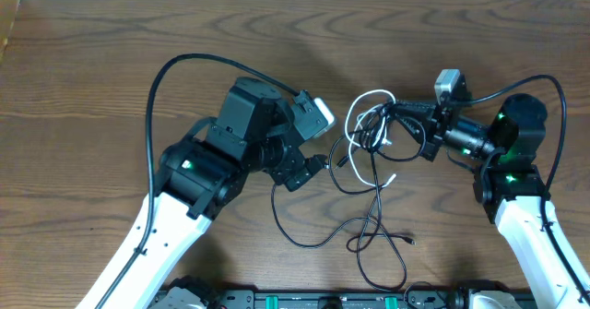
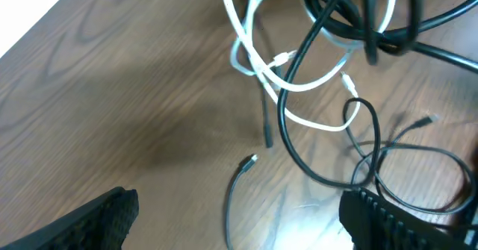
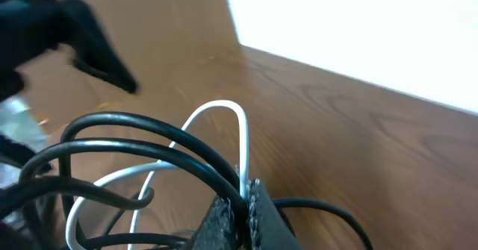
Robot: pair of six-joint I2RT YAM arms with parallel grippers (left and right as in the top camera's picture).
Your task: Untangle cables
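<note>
The left gripper grabs the black cable by its loop hanging out of the knot next, to pull that cable free.
The cables form a knot of one white loop and several thin black cords at the table's middle. Black strands trail from it toward the front edge. My right gripper comes in from the right and is shut on the knot; in the right wrist view its fingers pinch the white cable and black cables together. My left gripper stands open just left of the tangle. In the left wrist view its fingers are wide apart, with only a loose black cable end on the table between them.
Thick black arm wires arc over the table at the left and right. Bare wooden tabletop lies at the back and left. A dark rail runs along the front edge.
</note>
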